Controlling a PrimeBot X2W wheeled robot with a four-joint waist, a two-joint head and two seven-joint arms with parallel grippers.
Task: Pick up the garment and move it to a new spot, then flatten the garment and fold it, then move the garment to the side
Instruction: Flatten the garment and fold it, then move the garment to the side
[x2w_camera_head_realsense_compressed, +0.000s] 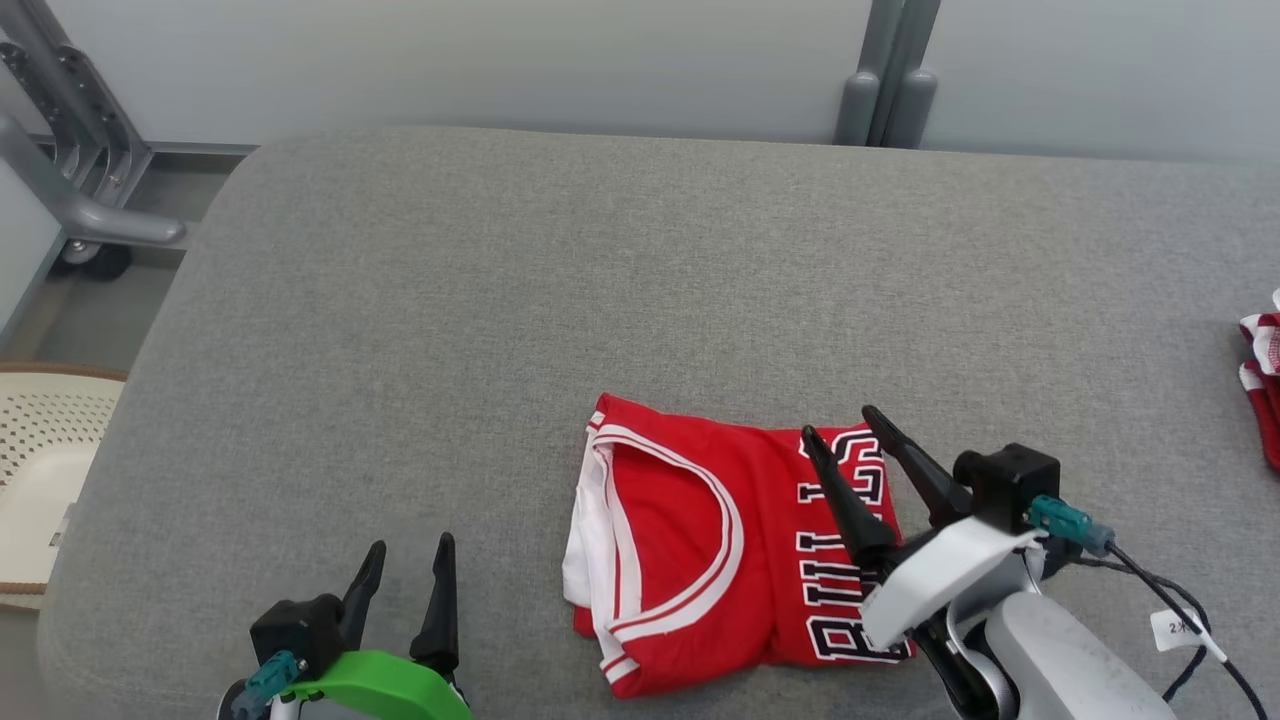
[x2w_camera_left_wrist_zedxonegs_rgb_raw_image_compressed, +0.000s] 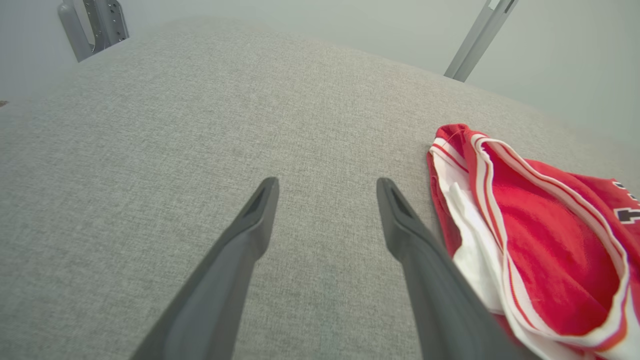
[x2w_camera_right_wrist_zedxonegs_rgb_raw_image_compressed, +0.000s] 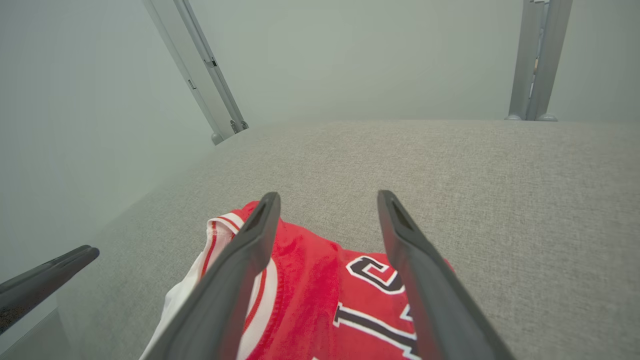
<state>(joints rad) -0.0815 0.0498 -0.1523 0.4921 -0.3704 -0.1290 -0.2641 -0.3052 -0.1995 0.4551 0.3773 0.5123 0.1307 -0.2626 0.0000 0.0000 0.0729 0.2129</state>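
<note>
The jersey is lying flat, with loose layers at its neck end (x2w_camera_head_realsense_compressed: 597, 528). My right gripper needs to grab the jersey next by the folded edge (x2w_camera_head_realsense_compressed: 885, 478) beside the lettering.
The garment (x2w_camera_head_realsense_compressed: 720, 545) is a red jersey with white trim and black lettering, lying folded on the grey padded table (x2w_camera_head_realsense_compressed: 640, 300) near its front edge. My right gripper (x2w_camera_head_realsense_compressed: 838, 420) is open above the jersey's right edge, over the lettering, with nothing between its fingers. In the right wrist view the jersey (x2w_camera_right_wrist_zedxonegs_rgb_raw_image_compressed: 320, 295) lies below the spread fingers (x2w_camera_right_wrist_zedxonegs_rgb_raw_image_compressed: 255, 240). My left gripper (x2w_camera_head_realsense_compressed: 410, 548) stands open at the lower left, apart from the jersey. The left wrist view has the jersey (x2w_camera_left_wrist_zedxonegs_rgb_raw_image_compressed: 540, 240) just right of the gripper's right finger (x2w_camera_left_wrist_zedxonegs_rgb_raw_image_compressed: 405, 235).
Another red and white piece of cloth (x2w_camera_head_realsense_compressed: 1262, 385) lies at the table's right edge. A pale perforated basket (x2w_camera_head_realsense_compressed: 40, 470) stands off the table's left side. Grey metal frame posts (x2w_camera_head_realsense_compressed: 890, 70) rise behind the table, and a wheeled stand (x2w_camera_head_realsense_compressed: 70, 170) is at the far left.
</note>
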